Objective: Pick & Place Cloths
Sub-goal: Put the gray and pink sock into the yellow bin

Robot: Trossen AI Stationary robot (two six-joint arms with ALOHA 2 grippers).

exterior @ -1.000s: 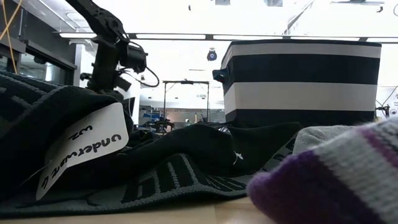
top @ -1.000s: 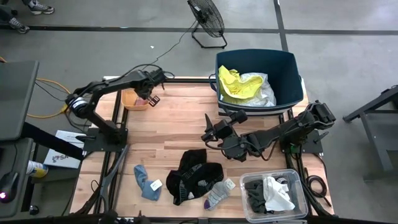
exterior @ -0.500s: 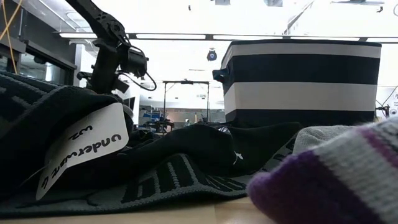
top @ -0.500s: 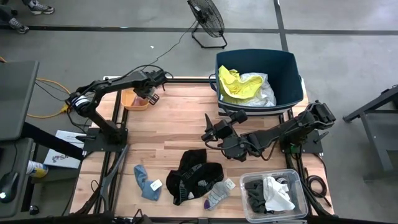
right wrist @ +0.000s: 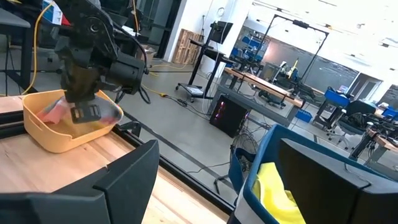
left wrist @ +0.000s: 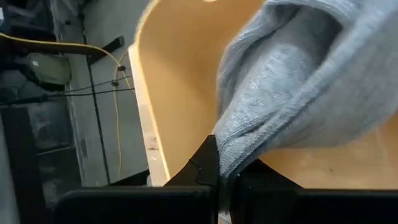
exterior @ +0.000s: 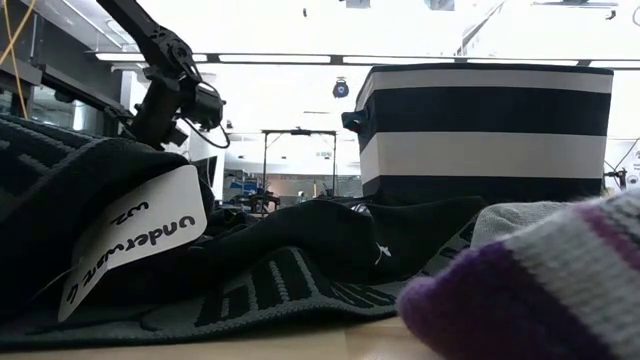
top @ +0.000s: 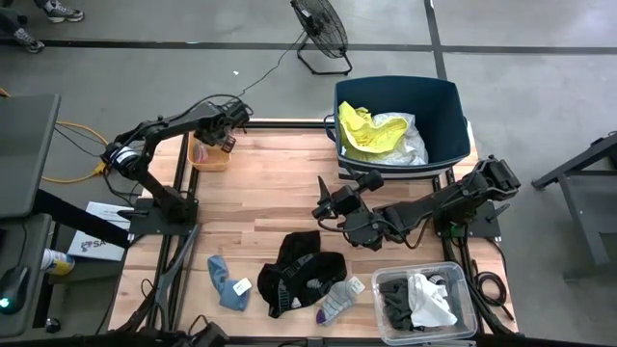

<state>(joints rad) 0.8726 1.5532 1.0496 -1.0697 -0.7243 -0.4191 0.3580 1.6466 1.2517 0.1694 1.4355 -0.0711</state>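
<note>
I am holding the grey sock with my left gripper close beside the orange tray's rim. I should lower the sock about 6 cm and move it about 6 cm toward the tray's middle before my left gripper lets go of it.
My left gripper (top: 226,142) is at the table's far left corner, over the small orange tray (top: 204,154), and is shut on a grey sock (left wrist: 292,81) with a pink end (right wrist: 53,112). My right gripper (top: 326,202) hangs open and level over the table's middle, touching nothing. A blue-grey sock (top: 228,281), a black garment (top: 299,272) with a white tag (exterior: 135,235) and a grey sock with purple ends (top: 337,299) lie flat on the near part of the table. Neon yellow and white cloths (top: 376,135) lie in the navy tub (top: 443,106). My left gripper pinches a bunched fold of the grey sock (left wrist: 231,149) between its two fingers. The fingers slant down toward the tray. The sock runs away from the fingertips over the tray's inside (left wrist: 180,81), and its pink end shows within the tray's rim.
A clear bin (top: 424,304) with dark grey and white cloths stands at the near right corner. The navy tub stands at the far right, just beyond my right arm (top: 434,198). Bare wood (top: 260,193) lies between the tray and the cloths.
My left gripper has moved toward the table's far left corner, farther over the orange tray, has dipped slightly and has rolled about its own axis, keeping the grey sock.
</note>
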